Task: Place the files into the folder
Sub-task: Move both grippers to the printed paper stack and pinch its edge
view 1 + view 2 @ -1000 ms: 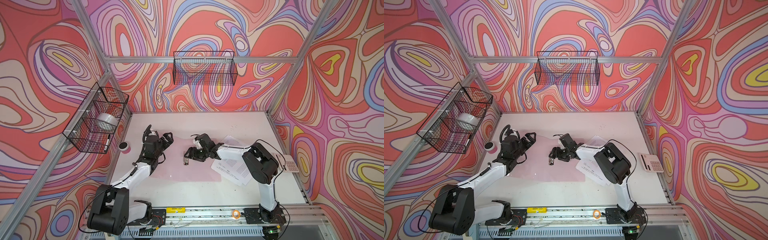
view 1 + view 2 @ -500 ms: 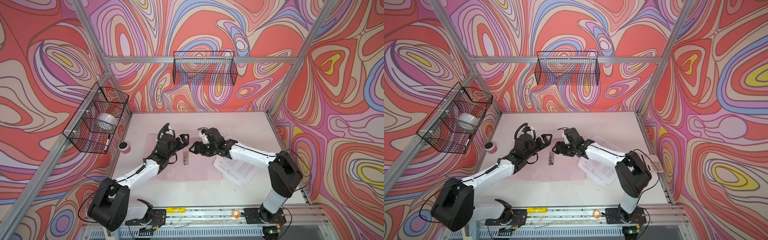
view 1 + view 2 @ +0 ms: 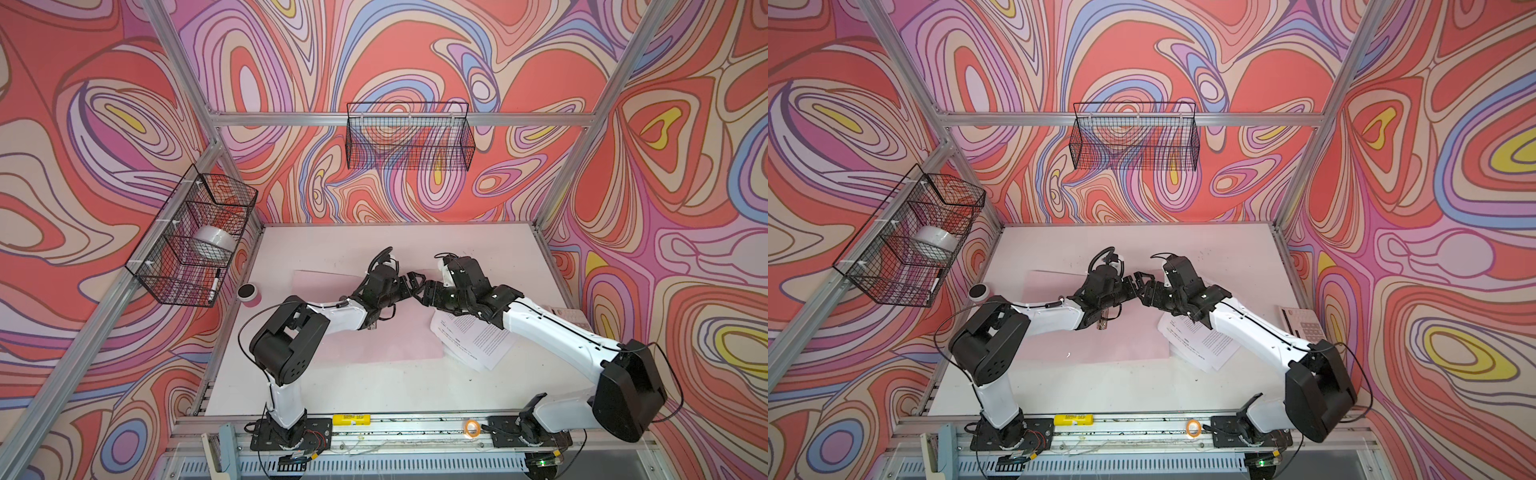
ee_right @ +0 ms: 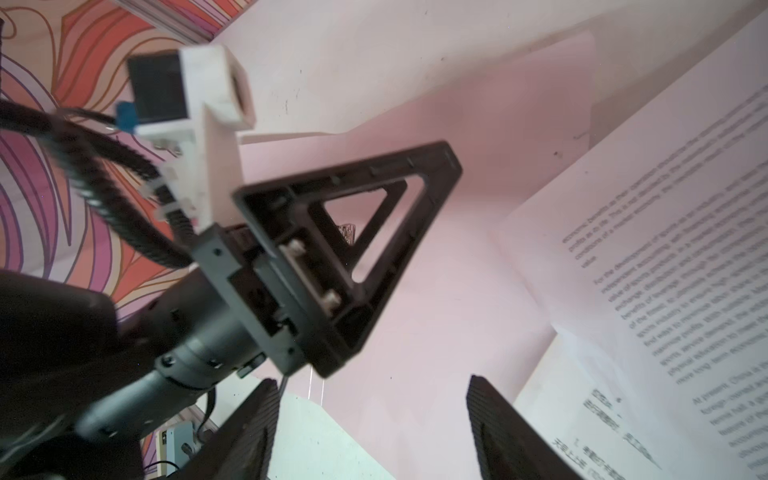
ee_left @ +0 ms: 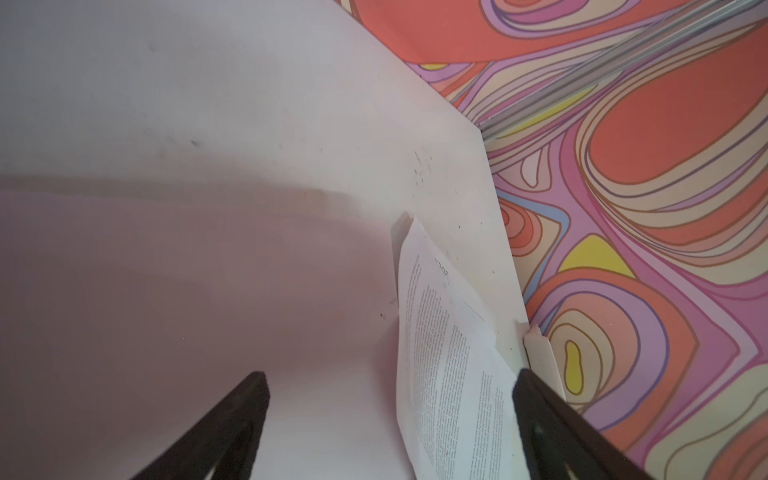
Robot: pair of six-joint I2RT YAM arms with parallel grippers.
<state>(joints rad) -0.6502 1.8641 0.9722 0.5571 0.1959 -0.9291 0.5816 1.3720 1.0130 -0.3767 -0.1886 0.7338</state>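
Next, the left gripper grabs the files' long edge nearest the folder's metal clip to draw them into the folder, leaving the opposite edge free.
The pale pink folder (image 3: pixel 395 345) (image 3: pixel 1125 347) lies open and flat in the middle of the table, its small metal clip (image 3: pixel 1101 325) showing under the left arm. The files (image 3: pixel 473 340) (image 3: pixel 1200 340), white sheets with black print, lie fanned against the folder's right edge. In both top views my left gripper (image 3: pixel 411 282) and right gripper (image 3: pixel 428 291) hover tip to tip above the folder's far right part. The left gripper (image 5: pixel 388 382) stands open over folder (image 5: pixel 166 291) and files (image 5: pixel 444 353). The right gripper (image 4: pixel 372 395) is open and empty, facing the left one's fingers (image 4: pixel 415 187).
A pink cup with a black top (image 3: pixel 248 294) stands at the table's left edge. A calculator (image 3: pixel 1304 326) lies at the right edge. Wire baskets hang on the left wall (image 3: pixel 195 241) and the back wall (image 3: pixel 409 141). The right forearm (image 3: pixel 552 332) crosses over the files.
The left arm has swung right across the folder. The right gripper has drawn back to the right, away from the clip. Their tips now nearly meet.
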